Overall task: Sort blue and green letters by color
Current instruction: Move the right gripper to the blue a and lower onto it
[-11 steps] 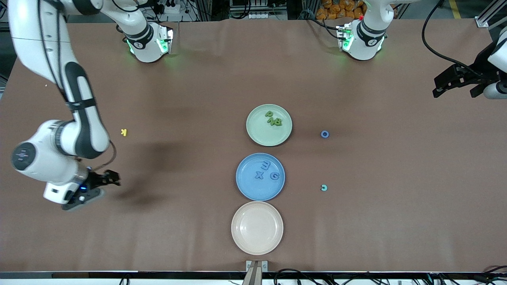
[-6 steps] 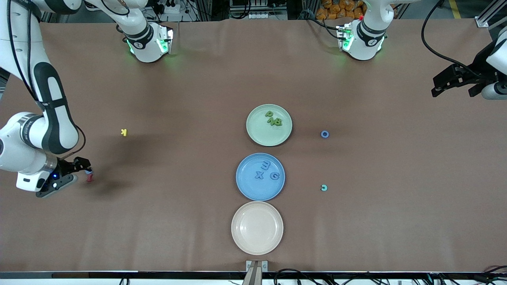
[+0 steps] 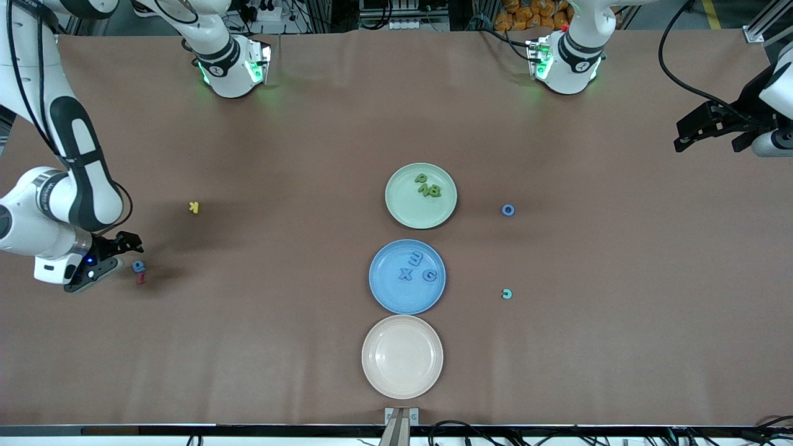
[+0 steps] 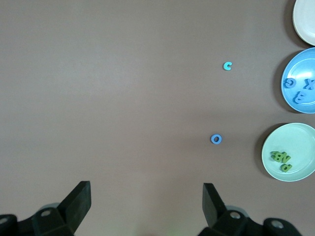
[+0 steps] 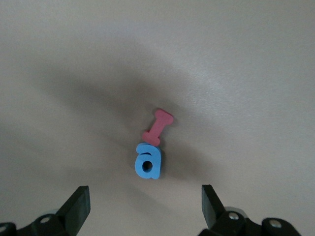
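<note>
Bare tabletop shows between my right gripper's fingers and the blue letter a, so they would miss now. My right gripper should first lower about 3 cm, then close on the letter.
A blue letter a (image 3: 138, 266) (image 5: 148, 161) lies near the right arm's end of the table, touching a dark red letter (image 3: 140, 279) (image 5: 158, 127). My right gripper (image 3: 127, 255) (image 5: 146, 191) hangs open just beside the a, empty. A blue O (image 3: 508, 210) (image 4: 216, 139) and a teal c (image 3: 507, 294) (image 4: 227, 66) lie loose toward the left arm's end. Green letters (image 3: 427, 186) (image 4: 281, 158) sit in the green plate (image 3: 403, 204) (image 4: 300, 147). Blue letters (image 3: 416, 267) (image 4: 300, 88) sit in the blue plate (image 3: 396, 297) (image 4: 300, 61). My left gripper (image 3: 680, 137) (image 4: 146, 189) waits open at the left arm's end.
A cream plate (image 3: 402, 356) (image 4: 306, 19) stands nearest the front camera, in line with the blue and green plates. A yellow K (image 3: 194, 207) lies farther from the camera than the blue a. Brown paper covers the table.
The right arm swung toward its own end of the table and lower, uncovering the blue a and the red letter. The left arm has hardly moved.
</note>
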You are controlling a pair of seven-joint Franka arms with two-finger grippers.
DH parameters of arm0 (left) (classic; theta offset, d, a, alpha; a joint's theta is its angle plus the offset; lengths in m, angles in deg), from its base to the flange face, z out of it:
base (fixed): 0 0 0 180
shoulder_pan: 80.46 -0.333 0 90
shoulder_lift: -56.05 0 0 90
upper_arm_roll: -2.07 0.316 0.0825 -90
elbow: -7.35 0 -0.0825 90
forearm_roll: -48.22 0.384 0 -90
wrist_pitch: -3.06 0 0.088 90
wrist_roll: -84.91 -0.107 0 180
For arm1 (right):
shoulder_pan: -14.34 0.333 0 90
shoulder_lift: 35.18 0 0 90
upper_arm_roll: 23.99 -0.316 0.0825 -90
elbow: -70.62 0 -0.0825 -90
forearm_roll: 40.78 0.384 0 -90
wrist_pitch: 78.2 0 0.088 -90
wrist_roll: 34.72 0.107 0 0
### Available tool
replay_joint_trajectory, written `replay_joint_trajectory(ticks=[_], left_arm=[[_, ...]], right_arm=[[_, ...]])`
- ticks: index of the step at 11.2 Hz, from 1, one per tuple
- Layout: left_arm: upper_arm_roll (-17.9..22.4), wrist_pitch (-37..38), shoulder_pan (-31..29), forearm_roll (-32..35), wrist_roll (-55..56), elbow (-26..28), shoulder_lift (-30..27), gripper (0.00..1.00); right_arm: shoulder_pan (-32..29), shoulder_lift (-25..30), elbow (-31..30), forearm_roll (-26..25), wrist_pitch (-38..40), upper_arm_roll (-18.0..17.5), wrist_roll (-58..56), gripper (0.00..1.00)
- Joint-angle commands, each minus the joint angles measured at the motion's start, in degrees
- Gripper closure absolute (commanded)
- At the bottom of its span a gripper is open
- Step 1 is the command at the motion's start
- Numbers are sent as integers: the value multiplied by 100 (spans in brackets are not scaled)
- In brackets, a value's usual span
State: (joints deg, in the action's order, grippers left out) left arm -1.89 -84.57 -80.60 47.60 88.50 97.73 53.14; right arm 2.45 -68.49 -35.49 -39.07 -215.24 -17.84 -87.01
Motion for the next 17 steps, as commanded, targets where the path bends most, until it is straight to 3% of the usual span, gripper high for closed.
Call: replay_joint_trajectory(ticks=[1, 5, 7, 8, 11, 12, 15, 17], left_arm=[[10, 123, -38, -158, -96, -117, 45, 0], [10, 123, -38, -167, -104, -108, 71, 0], [10, 123, -38, -167, -104, -117, 89, 0], [10, 123, -38, -158, -104, -117, 98, 0], [10, 123, -38, -158, -96, -117, 107, 0], [10, 123, -38, -158, -96, -117, 98, 0], [10, 123, -38, -158, -96, -117, 98, 0], [10, 123, -38, -158, -96, -117, 98, 0]], right_arm=[[-121, 79, -375, -119, -394, -132, 26, 0], [-94, -140, -384, -58, -736, -132, 79, 0], [-68, -185, -375, -57, -789, -132, 201, 7], [-51, -237, -375, -57, -833, -132, 219, 17], [-33, -238, -366, -57, -825, -132, 220, 61], [-33, -238, -358, -57, -825, -132, 220, 69], [-33, -202, -340, -49, -772, -132, 299, 77], [-24, -115, -323, -57, -737, -132, 386, 77]])
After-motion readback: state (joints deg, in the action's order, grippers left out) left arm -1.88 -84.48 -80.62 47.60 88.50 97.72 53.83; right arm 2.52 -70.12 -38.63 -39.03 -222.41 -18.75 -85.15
